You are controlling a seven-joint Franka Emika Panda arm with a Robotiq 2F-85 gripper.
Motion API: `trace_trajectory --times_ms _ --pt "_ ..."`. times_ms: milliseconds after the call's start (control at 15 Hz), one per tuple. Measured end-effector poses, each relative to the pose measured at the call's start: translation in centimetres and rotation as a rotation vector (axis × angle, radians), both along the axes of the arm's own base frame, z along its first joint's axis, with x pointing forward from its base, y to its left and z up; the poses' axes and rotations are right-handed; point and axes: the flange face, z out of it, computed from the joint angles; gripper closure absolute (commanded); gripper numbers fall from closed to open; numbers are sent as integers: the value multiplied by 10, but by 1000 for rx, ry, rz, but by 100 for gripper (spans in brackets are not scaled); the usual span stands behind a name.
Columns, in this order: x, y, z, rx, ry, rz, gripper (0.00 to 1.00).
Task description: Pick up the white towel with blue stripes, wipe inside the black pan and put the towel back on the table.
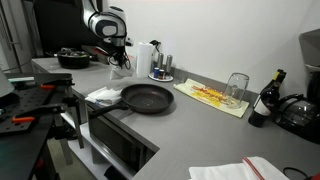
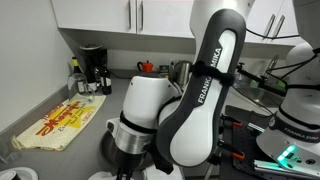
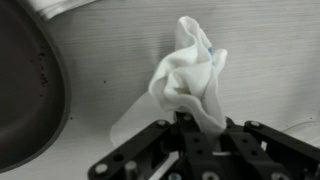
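The towel is hanging above the grey counter and is still too high over the place beside the pan. My gripper needs to lower the towel about 9 cm toward that place before it opens.
In the wrist view my gripper [image 3: 190, 125] is shut on the white towel [image 3: 190, 75]. The towel is bunched up between the fingers, with a bit of blue showing at its top edge. It hangs over the grey counter. The black pan [image 3: 25, 90] lies at the left of the wrist view, apart from the towel. In an exterior view the pan [image 1: 148, 97] sits on the counter, handle towards the front left, and the gripper [image 1: 120, 58] is behind it and above the counter. In an exterior view the arm [image 2: 190, 110] hides the pan and towel.
A white cloth [image 1: 105, 95] lies left of the pan. A yellow patterned mat [image 1: 210, 97] with a glass [image 1: 236, 88] is to the right, with bottles [image 1: 268, 98] beyond. Grinders and a paper towel roll [image 1: 160, 68] stand at the back. Another towel [image 1: 250, 170] lies at the front edge.
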Motion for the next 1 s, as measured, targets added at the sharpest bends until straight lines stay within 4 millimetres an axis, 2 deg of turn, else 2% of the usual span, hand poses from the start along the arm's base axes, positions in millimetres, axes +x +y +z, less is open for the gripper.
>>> trace_trajectory --times_ms 200,400,1000 --pt "9 -19 -24 -46 -28 -10 97" --pt "15 -27 -44 -80 -32 -22 97" --pt "10 -16 -74 -168 -60 -4 97"
